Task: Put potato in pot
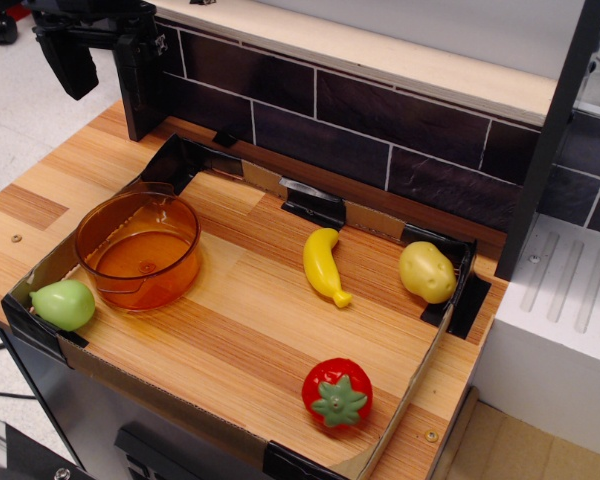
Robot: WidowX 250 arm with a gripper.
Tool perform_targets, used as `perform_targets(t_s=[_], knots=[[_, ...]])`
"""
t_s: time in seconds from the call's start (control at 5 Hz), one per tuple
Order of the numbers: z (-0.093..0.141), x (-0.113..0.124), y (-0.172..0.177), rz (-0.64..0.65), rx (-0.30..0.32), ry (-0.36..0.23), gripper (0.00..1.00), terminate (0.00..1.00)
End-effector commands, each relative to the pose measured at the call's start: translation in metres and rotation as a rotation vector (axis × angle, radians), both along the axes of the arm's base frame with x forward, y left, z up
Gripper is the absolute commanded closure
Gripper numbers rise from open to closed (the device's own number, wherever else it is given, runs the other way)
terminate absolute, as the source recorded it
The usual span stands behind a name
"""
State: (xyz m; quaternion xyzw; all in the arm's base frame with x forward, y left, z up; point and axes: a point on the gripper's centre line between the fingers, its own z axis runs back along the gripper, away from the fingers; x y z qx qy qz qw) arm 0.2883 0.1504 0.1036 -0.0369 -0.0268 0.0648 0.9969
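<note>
The potato (427, 271) will go in the orange pot (140, 252) after my gripper grabs the potato by its rounded sides next.
The potato (427, 271) is a dull yellow-tan egg shape lying at the far right corner of the tray, against its wall. The pot (138, 250) is round, translucent orange and upright at the tray's left side; it looks empty. My gripper (105, 62) hangs at the top left, above and behind the tray's back left corner, well above the table. Its two dark fingers (68, 62) stand apart with nothing between them. It is far from the potato and behind the pot.
A low cardboard tray (242, 430) with black taped corners holds everything. A yellow banana (322, 265) lies mid-tray, a red strawberry (337, 393) near the front right, a green pear (63, 304) at the front left. A dark tiled wall (380, 125) runs behind.
</note>
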Motion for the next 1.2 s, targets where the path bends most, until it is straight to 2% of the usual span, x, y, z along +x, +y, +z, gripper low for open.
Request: perform_targets(t_s=[0.0,0.2,0.4,0.6,1.0], knots=[[0.000,0.000,0.000,0.000,0.000,0.000,0.00,0.00],[0.008,-0.002,-0.036,0.177,-0.050,-0.001,0.00,0.00],[0.017,-0.005,-0.068,0.300,-0.093,-0.003,0.00,0.00],[0.023,-0.001,-0.104,0.506,-0.154,-0.029,0.00,0.00],[0.008,0.006,-0.164,0.667,-0.165,-0.048,0.00,0.00]])
